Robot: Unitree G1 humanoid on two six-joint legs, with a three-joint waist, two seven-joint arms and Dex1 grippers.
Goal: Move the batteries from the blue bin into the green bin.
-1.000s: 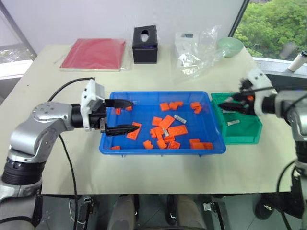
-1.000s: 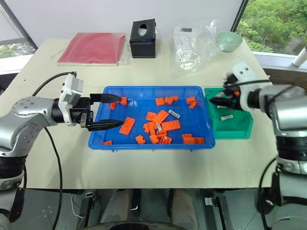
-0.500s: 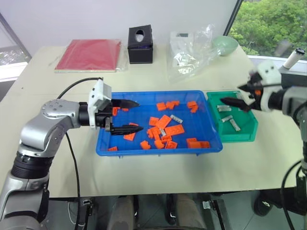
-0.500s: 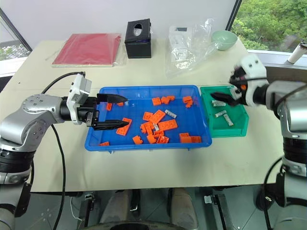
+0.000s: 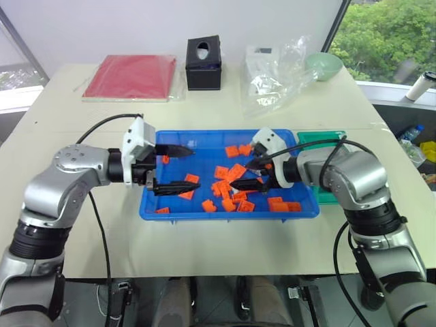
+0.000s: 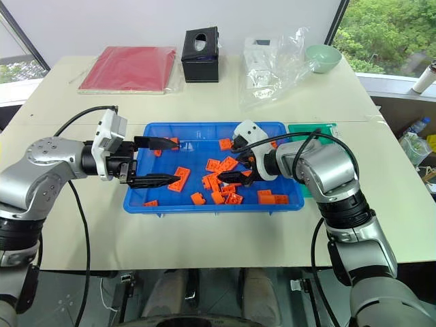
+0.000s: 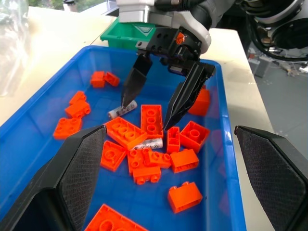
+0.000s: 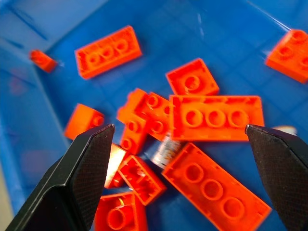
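My right gripper should lower its fingers before it closes on the battery. Its fingers stop above the bricks around the wedged battery [image 8: 166,150] in the right wrist view.
The blue bin [image 5: 151,208] sits mid-table, strewn with orange bricks [image 5: 236,172]. Two silver batteries show among them: one [image 7: 122,109] lies bare by a right fingertip, the other [image 7: 148,143] is wedged between bricks. My right gripper [image 5: 240,174] hangs open just above the pile in the bin's middle, straddling the bricks over the wedged battery [image 8: 166,150]. Over the bin's left end, my left gripper [image 5: 196,167] is open and holds nothing. The green bin [image 5: 320,138] stands against the blue bin's right side, mostly hidden behind my right arm.
Along the table's far side lie a red folder [image 5: 133,75], a black tissue box [image 5: 205,63], a crumpled clear plastic bag [image 5: 276,71] and a pale green bowl [image 5: 325,65]. A white bottle [image 5: 424,85] stands off the table's right edge.
My right gripper has swung left from over the green bin to above the bricks in the blue bin's middle. The left arm has kept still. The camera view has barely shifted.
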